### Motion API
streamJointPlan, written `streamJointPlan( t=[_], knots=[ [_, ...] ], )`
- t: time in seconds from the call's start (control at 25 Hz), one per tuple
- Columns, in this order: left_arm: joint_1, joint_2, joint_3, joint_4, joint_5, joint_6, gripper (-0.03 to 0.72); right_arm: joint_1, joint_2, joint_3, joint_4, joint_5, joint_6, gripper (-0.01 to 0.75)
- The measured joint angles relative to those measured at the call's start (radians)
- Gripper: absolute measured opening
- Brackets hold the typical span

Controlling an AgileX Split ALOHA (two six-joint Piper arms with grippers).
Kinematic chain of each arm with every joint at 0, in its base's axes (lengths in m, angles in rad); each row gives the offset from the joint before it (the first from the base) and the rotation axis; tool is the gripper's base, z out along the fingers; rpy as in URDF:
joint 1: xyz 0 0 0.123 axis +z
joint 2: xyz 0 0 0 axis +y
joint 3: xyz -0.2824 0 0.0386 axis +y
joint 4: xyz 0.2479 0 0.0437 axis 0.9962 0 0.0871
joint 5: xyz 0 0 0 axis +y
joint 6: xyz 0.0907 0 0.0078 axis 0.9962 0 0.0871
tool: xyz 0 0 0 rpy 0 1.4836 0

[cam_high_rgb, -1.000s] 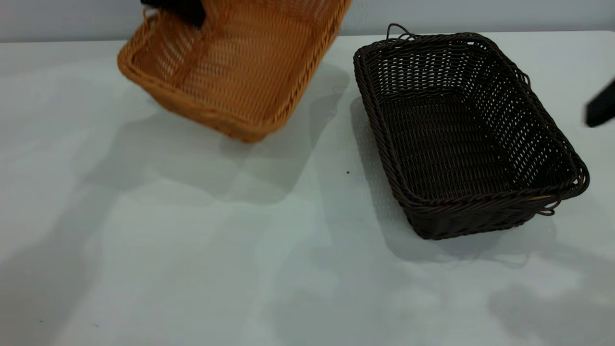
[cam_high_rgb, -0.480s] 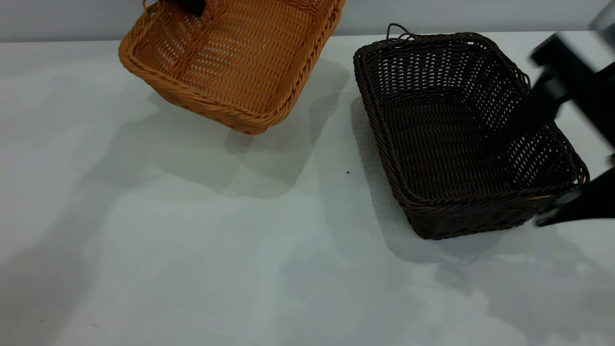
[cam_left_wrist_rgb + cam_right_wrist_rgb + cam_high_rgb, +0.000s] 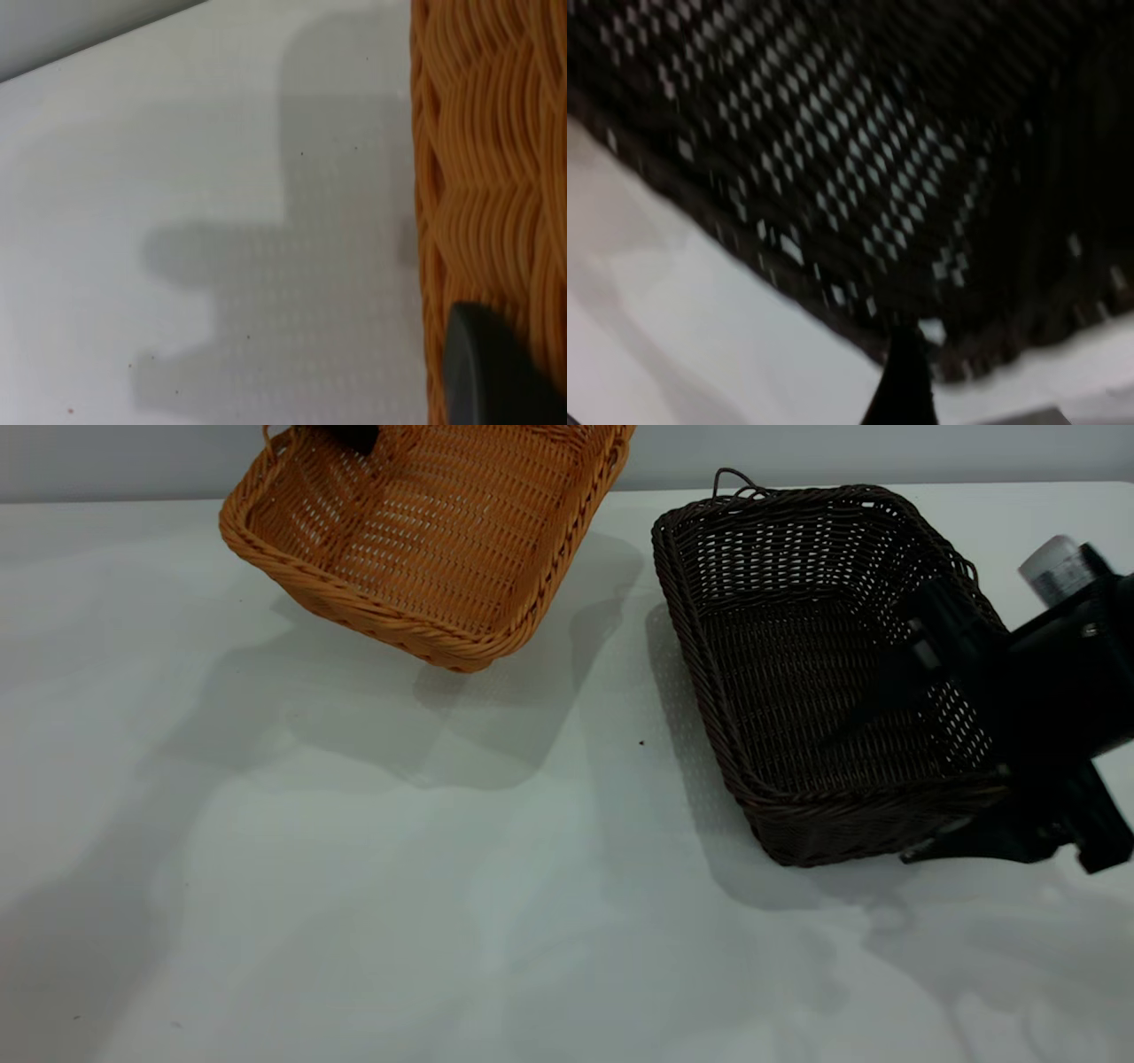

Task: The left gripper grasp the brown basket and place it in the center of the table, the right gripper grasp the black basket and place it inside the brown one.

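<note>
The black basket needs to go inside the brown basket (image 3: 425, 540), so my right gripper will next grab the black basket by its woven rim (image 3: 873, 796).
The brown basket (image 3: 425, 540) hangs tilted above the table (image 3: 425, 921) at the far left, its top cut off by the picture's edge. My left gripper (image 3: 350, 436) is shut on its far rim; in the left wrist view one finger (image 3: 496, 376) presses against the orange weave (image 3: 487, 177). The black basket (image 3: 815, 664) rests on the table at the right. My right gripper (image 3: 873, 797) is open and straddles its near right corner, one finger inside and one outside the wall. The right wrist view shows the dark weave (image 3: 859, 159) and one fingertip (image 3: 908, 381) at the rim.
A grey wall runs along the table's far edge. The brown basket throws a broad shadow (image 3: 399, 717) on the table below it. A small dark speck (image 3: 641, 742) lies between the baskets.
My right gripper has come in from the right edge and dropped over the black basket's near right corner. The brown basket rose slightly at first, then held still.
</note>
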Motion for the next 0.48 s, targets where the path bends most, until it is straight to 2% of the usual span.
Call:
streamJointPlan(
  t=[0.16, 0.24, 0.36, 0.48],
  knots=[
    [0.0, 0.0, 0.0, 0.0, 0.0, 0.02, 0.082, 0.0, 0.079, -0.05, 0.072, -0.005, -0.044, 0.552],
    [0.0, 0.0, 0.0, 0.0, 0.0, 0.025, 0.082, 0.0, 0.104, -0.062, 0.084, -0.019, -0.05, 0.513],
    [0.0, 0.0, 0.0, 0.0, 0.004, 0.044, 0.082, -0.001, 0.115, -0.067, 0.087, -0.077, -0.053, 0.384],
    [0.0, 0.0, 0.0, 0.0, 0.019, 0.08, 0.082, -0.03, 0.117, -0.072, 0.096, -0.115, -0.081, 0.196]
  ],
)
